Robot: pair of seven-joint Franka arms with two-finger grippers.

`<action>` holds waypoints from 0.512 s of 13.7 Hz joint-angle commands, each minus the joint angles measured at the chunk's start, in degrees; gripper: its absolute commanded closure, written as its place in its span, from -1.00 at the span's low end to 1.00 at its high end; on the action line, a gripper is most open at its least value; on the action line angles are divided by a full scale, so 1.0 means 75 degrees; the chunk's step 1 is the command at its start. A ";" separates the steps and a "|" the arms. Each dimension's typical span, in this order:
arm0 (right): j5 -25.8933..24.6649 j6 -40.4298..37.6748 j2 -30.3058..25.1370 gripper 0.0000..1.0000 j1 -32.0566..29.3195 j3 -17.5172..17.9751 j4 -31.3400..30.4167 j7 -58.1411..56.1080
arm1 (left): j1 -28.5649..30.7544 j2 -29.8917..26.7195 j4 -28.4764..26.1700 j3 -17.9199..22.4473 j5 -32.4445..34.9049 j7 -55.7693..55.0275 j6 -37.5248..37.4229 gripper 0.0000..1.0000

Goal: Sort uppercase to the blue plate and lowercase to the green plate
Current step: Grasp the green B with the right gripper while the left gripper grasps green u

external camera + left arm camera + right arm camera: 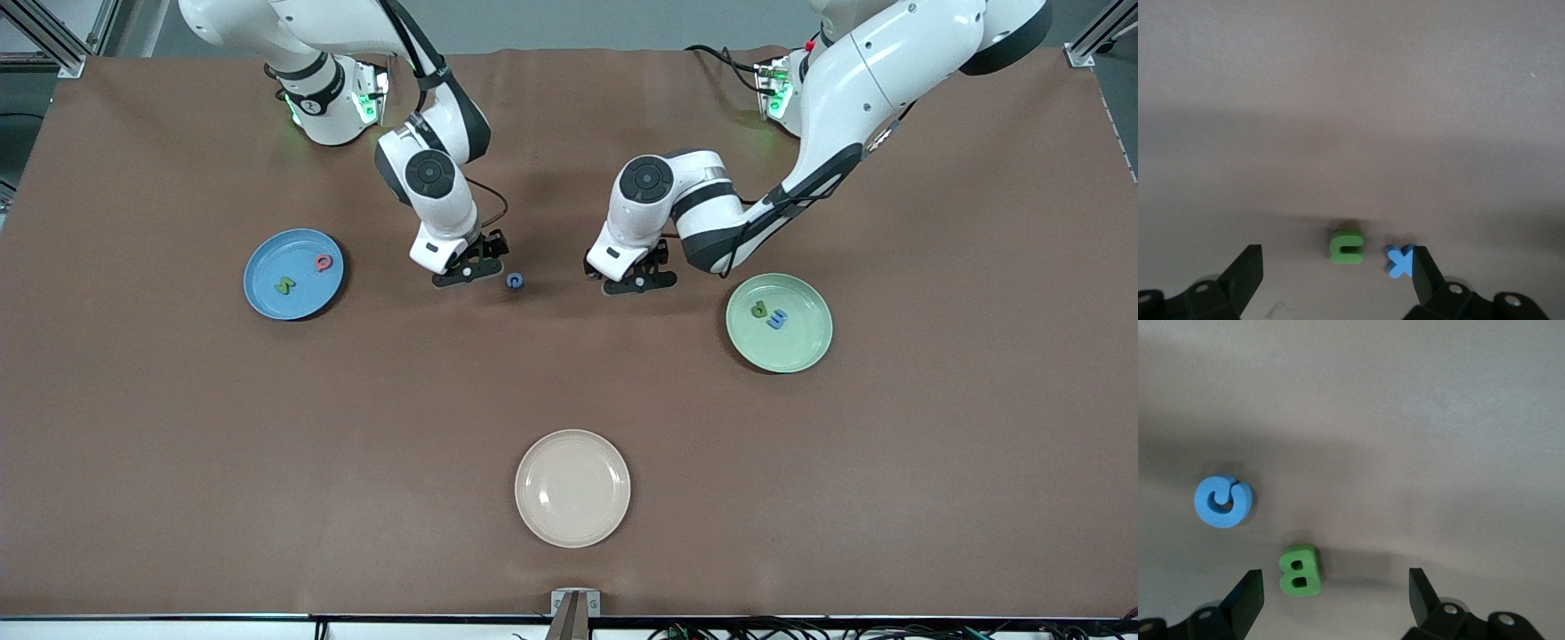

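Note:
My right gripper next needs to grab the green B by its straight spine and rounded bowls, so that it can sort the B onto the blue plate [260, 298].
The blue plate [260, 298] holds the pink-red Q [324, 262] and green N [284, 285]. The green plate [805, 347] holds the green p [758, 308] and blue m [777, 319]. The blue G [515, 281] lies on the table beside my right gripper [468, 272]. In the right wrist view my right gripper [1336, 595] is open low over the green B [1300, 569], with the G [1223, 501] beside it. My left gripper [637, 282] is open; in the left wrist view my left gripper [1336, 275] is low over a small green letter [1347, 246], with the blue x [1399, 261] by one finger [1425, 275].
A cream plate [573, 488] stands empty near the table's front edge, midway between the two coloured plates. The brown table surface [569, 373] lies bare between the plates.

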 commanded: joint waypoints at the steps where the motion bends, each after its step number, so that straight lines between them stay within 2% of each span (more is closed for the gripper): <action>1: 0.0104 0.0077 0.0168 -0.80 0.0141 -0.0083 0.0112 0.0075 | -0.0612 0.0067 0.0179 0.0645 -0.0026 -0.0175 0.0402 -0.90; 5: 0.0104 0.0311 0.0309 -0.63 0.0153 -0.0072 0.0124 0.0075 | -0.0940 0.0090 0.0296 0.1091 -0.0026 -0.0199 0.0685 -0.71; 7: 0.0104 0.0311 0.0309 -0.55 0.0153 -0.0072 0.0124 0.0075 | -0.0988 0.0113 0.0296 0.1139 -0.0050 -0.0211 0.0697 -0.54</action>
